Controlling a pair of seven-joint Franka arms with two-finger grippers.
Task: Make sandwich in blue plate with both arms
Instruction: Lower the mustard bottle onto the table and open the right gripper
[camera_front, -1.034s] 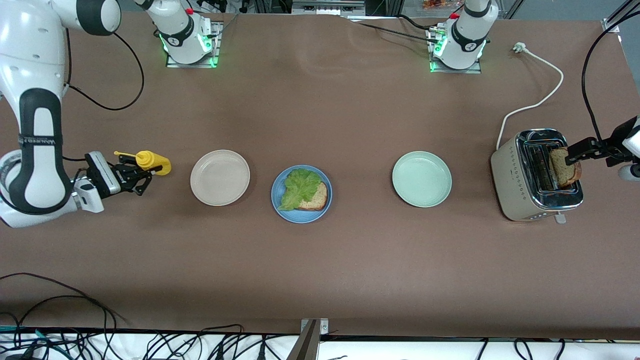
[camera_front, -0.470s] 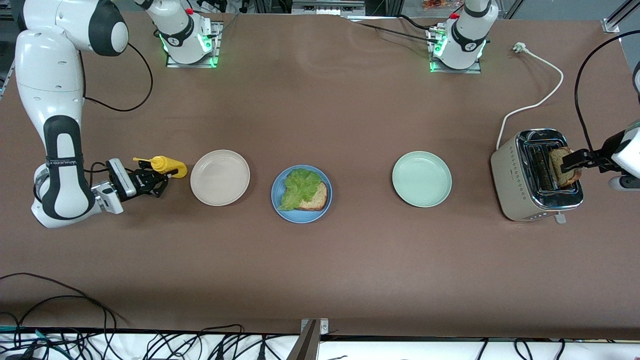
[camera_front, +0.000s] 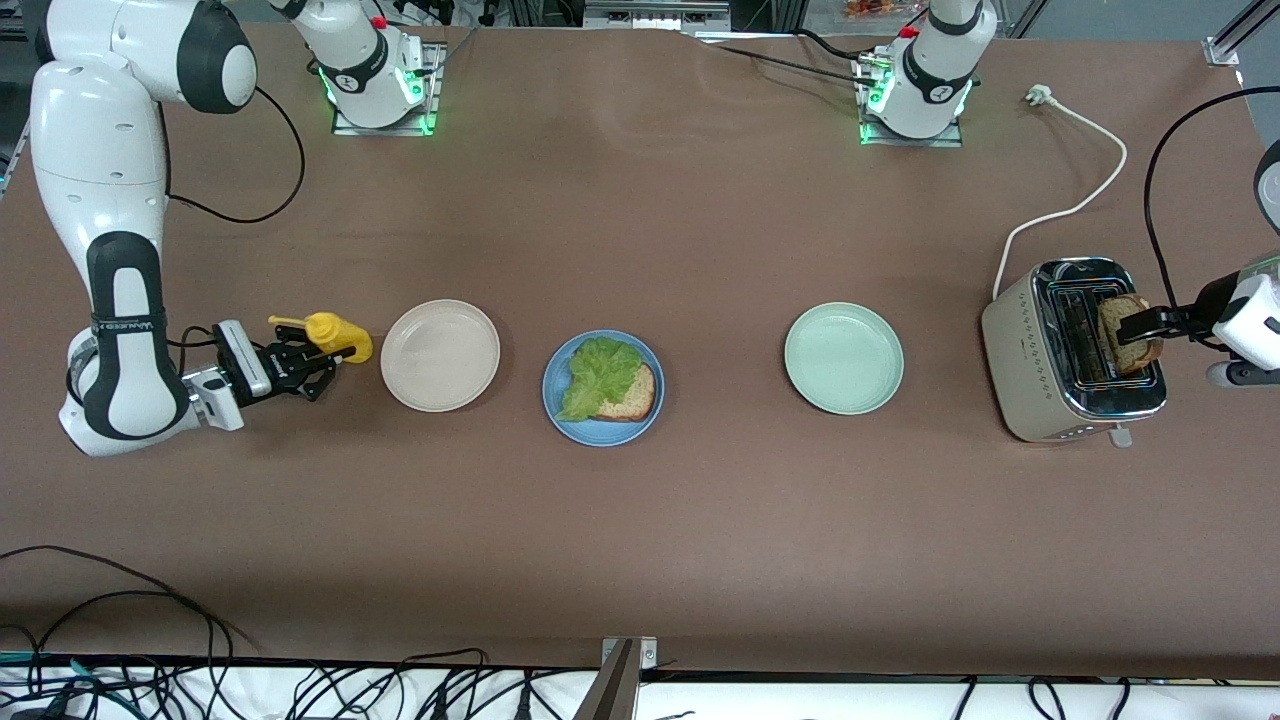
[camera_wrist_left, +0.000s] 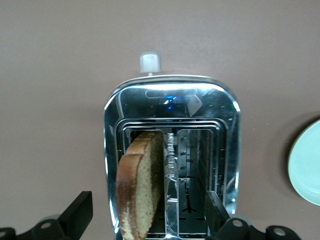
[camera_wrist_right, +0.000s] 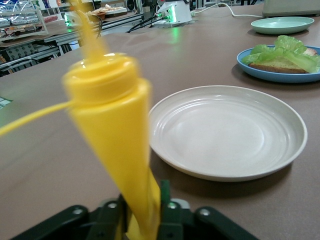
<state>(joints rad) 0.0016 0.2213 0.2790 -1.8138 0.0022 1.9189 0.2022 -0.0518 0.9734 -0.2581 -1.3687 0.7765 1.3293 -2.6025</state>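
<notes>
My left gripper is to grab the toaster's bread slice by its crust edge (camera_front: 1125, 324) next, and the slice should then top the lettuce on the blue plate (camera_front: 600, 438).
The blue plate (camera_front: 600, 438) holds one slice of brown bread (camera_front: 632, 398) with a green lettuce leaf (camera_front: 600, 365) on it; the plate also shows in the right wrist view (camera_wrist_right: 280, 75). A second bread slice (camera_front: 1128, 335) stands in a slot of the toaster (camera_front: 1040, 400). My left gripper (camera_front: 1142, 323) is over the toaster. It is open, with its fingers wide on either side of that slice (camera_wrist_left: 142, 185) and not touching it. My right gripper (camera_front: 300, 365) is shut on a yellow squeeze bottle (camera_front: 335, 340), held tilted beside the beige plate (camera_front: 440, 355).
A pale green plate (camera_front: 843, 358) lies between the blue plate and the toaster. The toaster's white cord (camera_front: 1080, 200) runs toward the left arm's base. Black cables hang along the table edge nearest the camera.
My right gripper has carried the yellow bottle toward the beige plate. My left hand has come down toward the toaster. The bread slice stays in the slot.
</notes>
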